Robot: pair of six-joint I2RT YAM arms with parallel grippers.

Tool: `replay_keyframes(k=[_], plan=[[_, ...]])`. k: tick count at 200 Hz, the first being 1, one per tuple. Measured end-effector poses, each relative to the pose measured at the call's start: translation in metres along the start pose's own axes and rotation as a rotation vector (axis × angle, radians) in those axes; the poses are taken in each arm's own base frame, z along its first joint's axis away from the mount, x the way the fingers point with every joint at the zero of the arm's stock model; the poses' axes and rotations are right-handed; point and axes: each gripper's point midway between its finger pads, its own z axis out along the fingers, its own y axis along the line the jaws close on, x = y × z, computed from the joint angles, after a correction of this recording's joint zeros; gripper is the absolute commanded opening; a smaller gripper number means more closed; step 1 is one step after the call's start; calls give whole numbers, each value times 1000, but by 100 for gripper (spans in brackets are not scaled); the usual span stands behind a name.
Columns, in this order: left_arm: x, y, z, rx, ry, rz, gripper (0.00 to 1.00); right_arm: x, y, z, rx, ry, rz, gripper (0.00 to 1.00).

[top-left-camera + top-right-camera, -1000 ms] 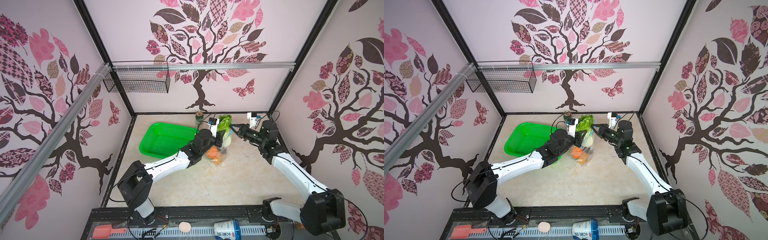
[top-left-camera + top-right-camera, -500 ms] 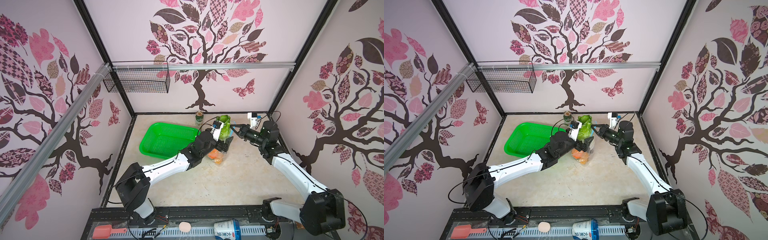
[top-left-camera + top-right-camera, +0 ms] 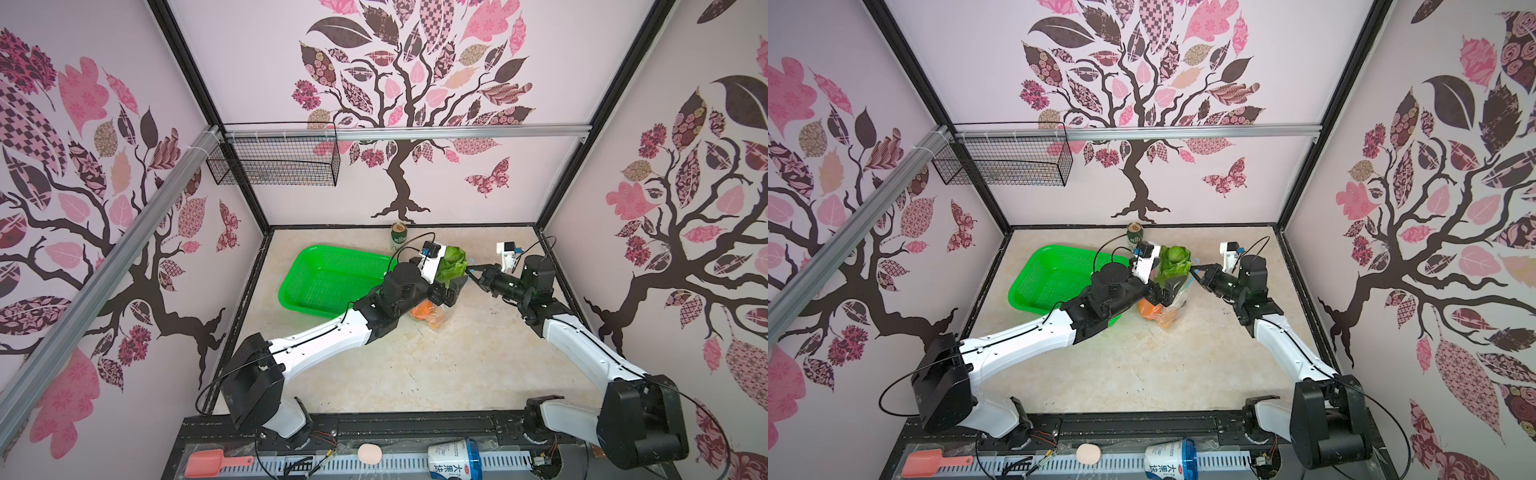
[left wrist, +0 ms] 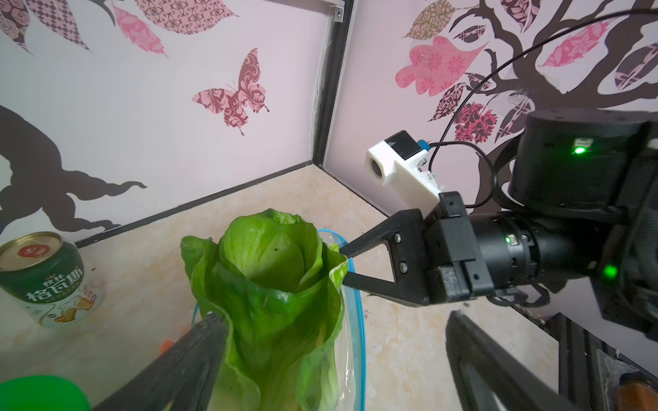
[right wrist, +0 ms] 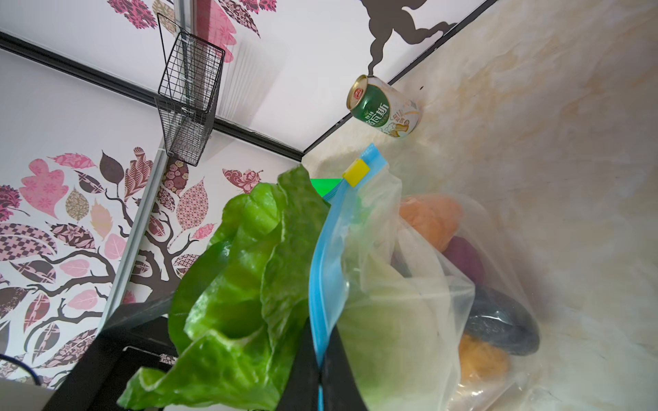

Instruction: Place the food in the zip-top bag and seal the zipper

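The left gripper grabs the bag by its zipper edge next, opposite my right gripper, to hold the bag open for the cabbage.
The zip-top bag stands upright on the table, its mouth up. My right gripper is shut on the light-blue zipper at the mouth's edge; the yellow slider sits at the strip's far end. The napa cabbage stands in the mouth, its green leaves poking out above the rim. My left gripper is open, its fingers on either side of the cabbage and the bag's edge. Lower in the bag lie a carrot, the purple onion, a blackish eggplant and an orange piece.
A green perforated basket lies left of the bag, under my left arm. A green drink can stands by the back wall. A black wire basket hangs on the back wall. A cup and a pink scoop lie on the front rail.
My left gripper has opened and let go of the cabbage, which now sits a little lower in the bag. The right gripper has kept its hold on the zipper edge.
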Motion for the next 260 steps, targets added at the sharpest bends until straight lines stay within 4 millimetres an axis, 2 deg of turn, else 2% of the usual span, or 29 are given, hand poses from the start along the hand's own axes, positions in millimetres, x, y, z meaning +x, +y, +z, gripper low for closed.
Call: replay_keyframes(k=[13,31,42,55,68,77,97,118,136,151,167,193,242,260], plan=[[-15,2,-15,-17,-33,-6,98,0,-4,0,15,0,-5,0],[-37,10,-38,-52,-81,-24,87,0,-9,-1,35,-2,-10,0],[-49,24,-51,-80,-109,-61,81,0,-10,-1,41,-5,-17,0],[-51,50,-61,-130,-121,-120,74,0,-10,-2,41,-5,-21,0],[-37,79,-64,-184,-99,-189,67,0,-11,-2,42,-5,-21,0],[-17,98,-62,-221,-56,-239,59,0,-11,-2,42,-6,-21,0],[30,114,-50,-249,70,-346,43,0,-11,-2,38,-6,-25,0],[70,112,-36,-236,189,-423,39,2,-10,-2,27,1,-31,0],[97,108,-26,-211,279,-472,37,3,-9,-2,18,5,-43,0],[111,104,-18,-189,327,-511,37,3,-7,-2,13,6,-57,0],[117,99,-13,-160,354,-542,37,3,-7,-2,9,10,-68,0],[112,91,-9,-118,355,-574,37,4,-5,-2,1,15,-86,0],[79,78,0,-39,297,-592,38,4,-4,-2,-3,17,-120,0],[73,76,4,-20,288,-589,38,5,-4,-2,-4,18,-127,0]])
